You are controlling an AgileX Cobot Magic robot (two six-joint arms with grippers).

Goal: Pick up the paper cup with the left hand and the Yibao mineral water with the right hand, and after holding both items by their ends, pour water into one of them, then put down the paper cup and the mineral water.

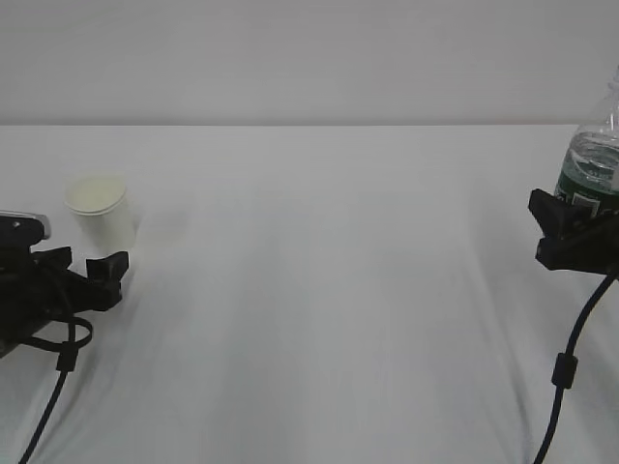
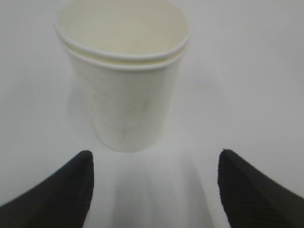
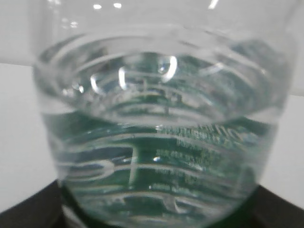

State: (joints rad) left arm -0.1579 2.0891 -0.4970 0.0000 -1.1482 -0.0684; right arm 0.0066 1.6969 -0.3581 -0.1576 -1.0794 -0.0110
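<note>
I should next grab the paper cup with my left gripper by its lower part point(image 1: 110, 236), so that the paper cup's opening point(image 1: 96, 191) stays free to receive the water.
The paper cup point(image 1: 99, 208) stands upright at the left, white with a cream inside. In the left wrist view it point(image 2: 123, 80) is just beyond the jaw tips. My left gripper point(image 1: 82, 263) is open and empty just short of the cup, low over the table, and it also shows in the left wrist view point(image 2: 155, 161). The Yibao mineral water point(image 1: 588, 164) is held up at the right edge and holds water. It fills the right wrist view point(image 3: 156, 142). My right gripper point(image 1: 566, 232) is closed on the bottle's lower part.
The white table point(image 1: 319, 290) stretches between the two arms. Its far edge meets a pale wall. A black cable point(image 1: 566, 367) hangs from the right arm, and another cable point(image 1: 58, 387) hangs from the left arm.
</note>
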